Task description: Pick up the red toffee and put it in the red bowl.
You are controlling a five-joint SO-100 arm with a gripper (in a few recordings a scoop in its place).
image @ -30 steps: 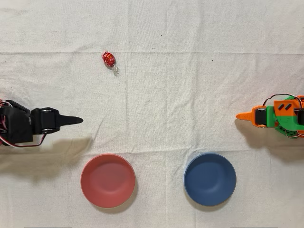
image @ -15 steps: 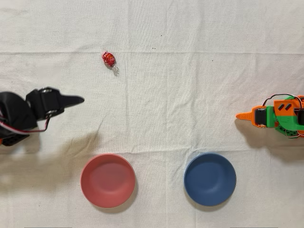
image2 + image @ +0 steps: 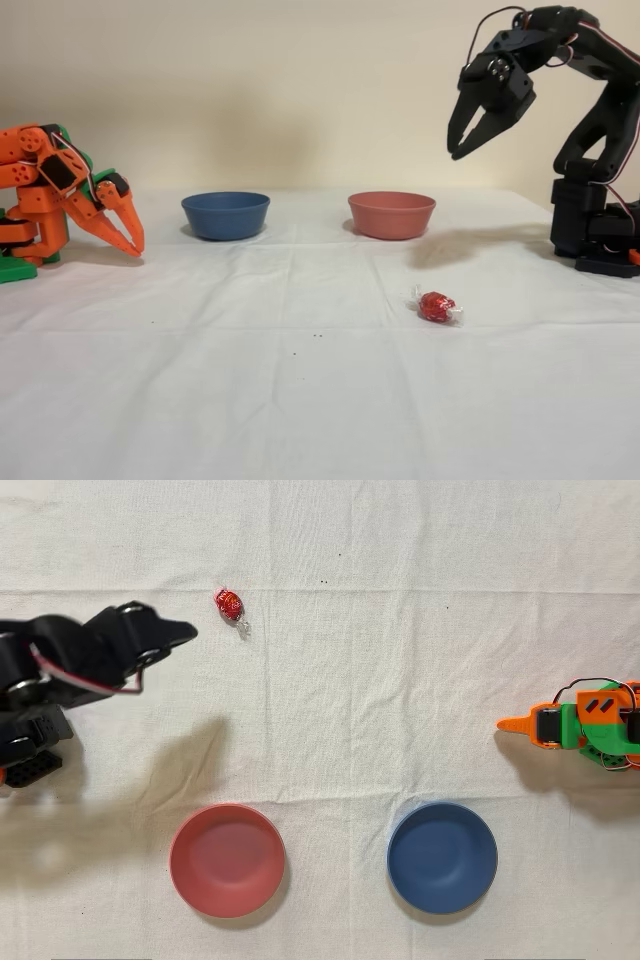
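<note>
The toffee is to go in the red bowl, so the robot's gripper will next grab it by its round red body.
The red toffee lies on the white cloth at the upper left of the overhead view; in the fixed view the toffee rests in front of the bowls, its clear twisted wrapper ends showing. The red bowl sits empty at the lower left overhead, and the same bowl is at centre right in the fixed view. My black gripper hangs just left of the toffee. It is raised high above the cloth, pointing down, fingers closed and holding nothing.
A blue bowl stands empty to the right of the red one overhead, and this blue bowl is left of it in the fixed view. The idle orange arm rests at the right edge overhead.
My black arm has lifted and swung from the left middle of the overhead view up toward the toffee. The toffee and both bowls have not moved.
</note>
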